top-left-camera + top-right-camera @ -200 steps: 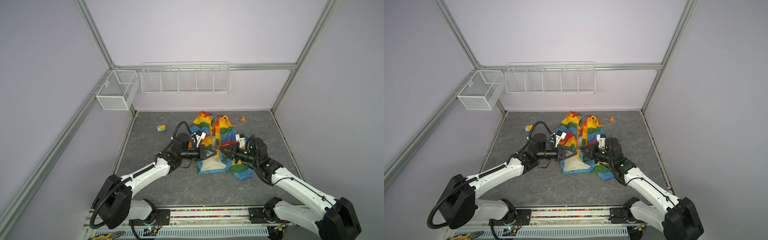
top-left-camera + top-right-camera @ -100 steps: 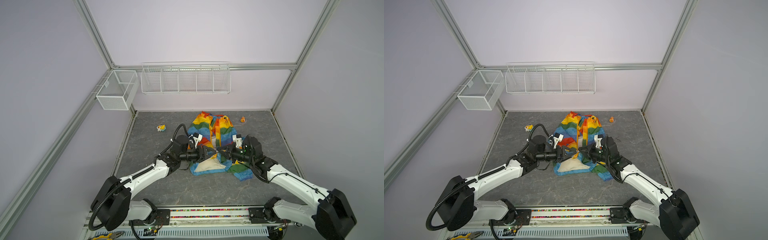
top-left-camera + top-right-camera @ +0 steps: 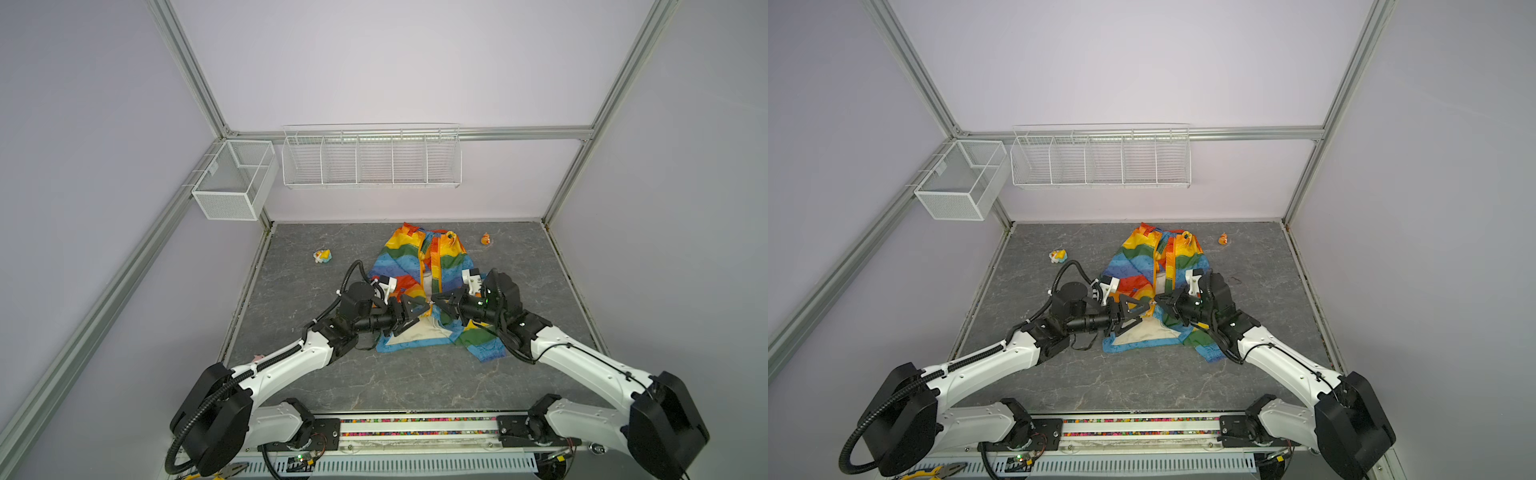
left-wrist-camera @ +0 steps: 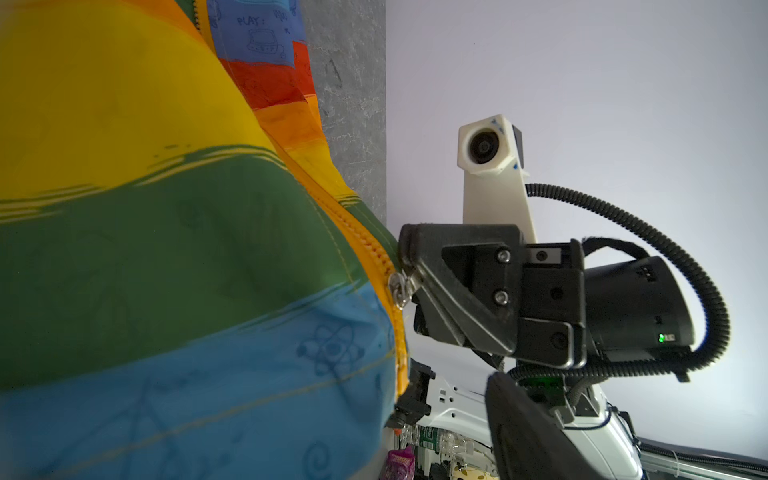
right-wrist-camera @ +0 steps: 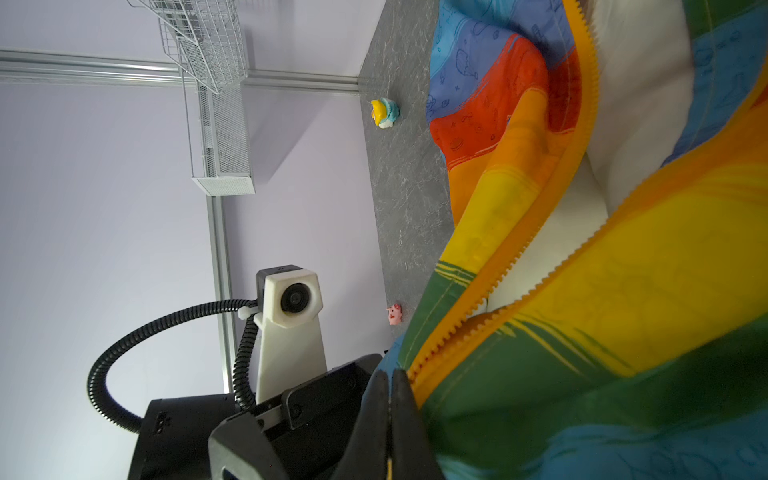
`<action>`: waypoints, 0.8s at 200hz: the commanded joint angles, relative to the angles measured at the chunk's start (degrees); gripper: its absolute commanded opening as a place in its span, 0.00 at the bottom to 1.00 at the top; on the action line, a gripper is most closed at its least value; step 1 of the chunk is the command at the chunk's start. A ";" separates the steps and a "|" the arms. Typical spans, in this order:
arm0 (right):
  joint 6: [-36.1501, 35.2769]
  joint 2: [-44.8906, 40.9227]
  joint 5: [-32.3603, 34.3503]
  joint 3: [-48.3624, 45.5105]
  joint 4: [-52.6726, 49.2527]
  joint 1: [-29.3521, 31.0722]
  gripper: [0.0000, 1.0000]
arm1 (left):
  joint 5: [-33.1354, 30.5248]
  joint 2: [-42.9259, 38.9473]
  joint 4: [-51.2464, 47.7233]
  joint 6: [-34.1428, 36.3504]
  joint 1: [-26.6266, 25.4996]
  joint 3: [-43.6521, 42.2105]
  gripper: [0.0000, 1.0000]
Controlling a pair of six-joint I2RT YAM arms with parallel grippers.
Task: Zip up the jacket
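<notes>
The zipper band has to be anchored for zipping, so the left gripper will next grab the jacket's blue front edge (image 3: 430, 311) below the zipper pull (image 3: 432, 301).
The rainbow-striped jacket (image 3: 409, 259) (image 3: 1133, 259) lies mid-table with its front partly open and pale lining showing. Its lower front is lifted between both grippers. My right gripper (image 3: 433, 297) (image 3: 1155, 299) (image 4: 409, 270) (image 5: 389, 386) is shut on the metal zipper pull (image 4: 398, 286), low on the orange-yellow zipper band (image 5: 519, 253). My left gripper (image 3: 422, 318) (image 3: 1144, 315) faces it, open, at the jacket's edge. In the left wrist view one of its fingers (image 4: 540, 436) shows; blue fabric hides the other.
A yellow-and-blue toy figure (image 3: 322, 255) sits left of the jacket, an orange one (image 3: 485, 239) at the back right, and a pink one (image 3: 258, 357) by the left arm. Two white wire baskets (image 3: 370, 158) (image 3: 232, 183) hang on the walls.
My left gripper has gone from shut to open, letting go of the jacket's edge. The right gripper stays shut and has shifted a little left with the zipper.
</notes>
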 commanded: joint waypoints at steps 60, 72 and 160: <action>0.59 -0.47 0.47 1.69 1.43 1.00 0.06 | -4.27 3.23 11.12 -5.03 -1.99 -1.41 0.61; 0.54 -0.60 0.44 1.69 1.35 1.02 0.06 | -4.23 3.72 11.66 -5.10 -2.09 -1.48 0.55; -0.30 -0.44 1.07 1.33 0.07 -0.40 0.06 | -3.62 4.48 14.40 -5.51 -2.17 -3.21 0.00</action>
